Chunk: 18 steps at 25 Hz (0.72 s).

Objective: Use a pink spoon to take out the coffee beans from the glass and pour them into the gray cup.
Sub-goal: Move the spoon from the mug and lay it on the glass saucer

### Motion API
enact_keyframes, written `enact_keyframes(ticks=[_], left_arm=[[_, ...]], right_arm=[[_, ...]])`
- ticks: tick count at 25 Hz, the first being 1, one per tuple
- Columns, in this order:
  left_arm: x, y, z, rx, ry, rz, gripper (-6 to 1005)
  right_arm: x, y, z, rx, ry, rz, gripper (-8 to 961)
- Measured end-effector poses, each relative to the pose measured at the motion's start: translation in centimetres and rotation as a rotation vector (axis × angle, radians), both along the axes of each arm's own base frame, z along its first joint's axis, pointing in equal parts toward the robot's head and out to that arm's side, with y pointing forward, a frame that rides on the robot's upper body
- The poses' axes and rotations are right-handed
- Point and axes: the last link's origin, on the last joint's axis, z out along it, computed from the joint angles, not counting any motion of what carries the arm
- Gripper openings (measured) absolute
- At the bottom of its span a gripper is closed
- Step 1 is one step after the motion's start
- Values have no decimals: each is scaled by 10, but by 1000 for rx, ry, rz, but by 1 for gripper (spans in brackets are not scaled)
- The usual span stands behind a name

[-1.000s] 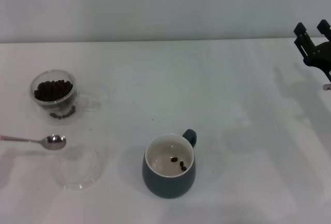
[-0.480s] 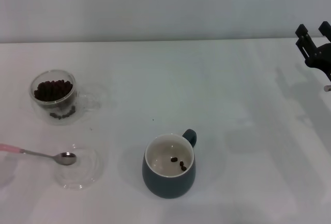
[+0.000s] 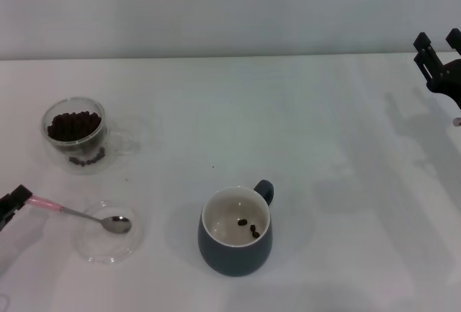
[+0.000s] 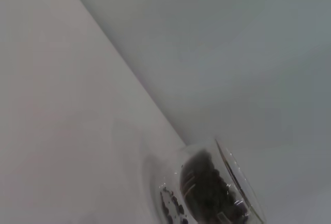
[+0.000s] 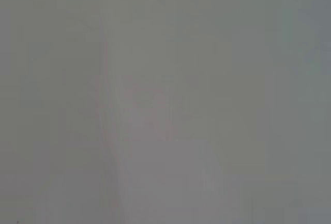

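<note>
The robot's left gripper should open now, because the pink spoon has its metal bowl (image 3: 117,223) inside the clear dish's rim and would lie in place.
The glass (image 3: 75,135) stands at the left of the table, holding a heap of coffee beans (image 3: 73,124); it also shows in the left wrist view (image 4: 217,190). The gray cup (image 3: 236,231) stands at front centre with three beans (image 3: 249,227) inside. My left gripper (image 3: 9,207) at the left edge is shut on the pink spoon (image 3: 72,213) by its pink handle end. The spoon's metal bowl (image 3: 117,223) rests empty in the flat clear dish (image 3: 108,234). My right gripper (image 3: 437,52) is parked at the far right edge.
The white table (image 3: 324,153) stretches wide between the cup and the right arm. A few beans show in the glass's lower wall (image 3: 86,158). A grey wall backs the table.
The spoon has moved toward the front and right, from beside the dish to lying with its bowl in the dish. My left gripper has come into view at the left edge.
</note>
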Motion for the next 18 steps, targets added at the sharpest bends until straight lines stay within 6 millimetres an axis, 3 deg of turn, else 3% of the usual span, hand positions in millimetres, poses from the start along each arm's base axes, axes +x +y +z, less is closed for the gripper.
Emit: enact_keyframes(ticks=[6,13,18], left_arm=[[-1,2,0,9,-1,11,190],[0,3,1,16,5,4,397],[0,3,2,17,8,6,597]], right_arm=[[-1,2,2,4,-5,4,613],[-2,3,2,4,-4,7,613],[-2,3,2,3,-1,8,613]])
